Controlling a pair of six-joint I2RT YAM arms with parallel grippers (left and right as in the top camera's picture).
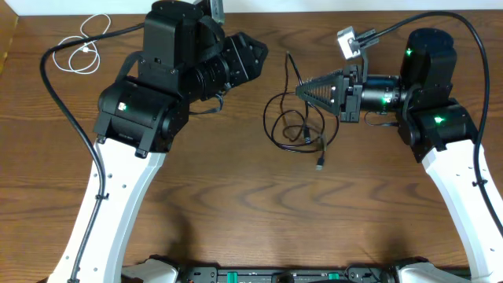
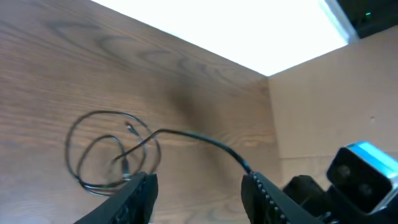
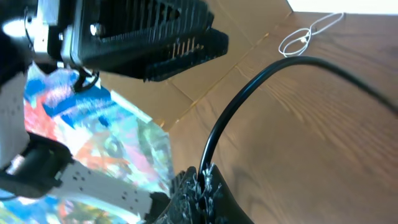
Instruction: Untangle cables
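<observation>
My left gripper will reach for the black cable and grab the part of the cable running off the loop (image 1: pixel 293 65) (image 2: pixel 197 135), outside the tangle, to pull the cable free.
A black cable lies in a tangled loop at the table's middle. My right gripper (image 1: pixel 302 90) is shut on the black cable (image 3: pixel 249 87) near its end, just above the loop. The right wrist view shows the cable pinched between the fingers (image 3: pixel 205 180). My left gripper (image 1: pixel 255 59) is open and empty, up and to the left of the tangle. In the left wrist view its fingers (image 2: pixel 199 186) frame the black loop (image 2: pixel 112 149) and a strand (image 2: pixel 205 140) running off to the right. The white cable (image 1: pixel 82 49) lies coiled apart at the far left; it also shows in the right wrist view (image 3: pixel 305 36).
Thick black arm wires (image 1: pixel 59 86) (image 1: pixel 471 31) run over the table's left side and past the right arm. The wooden table (image 1: pixel 251 212) reaches towards the front edge. The right arm's camera (image 2: pixel 364 174) shows at the left wrist view's lower right.
</observation>
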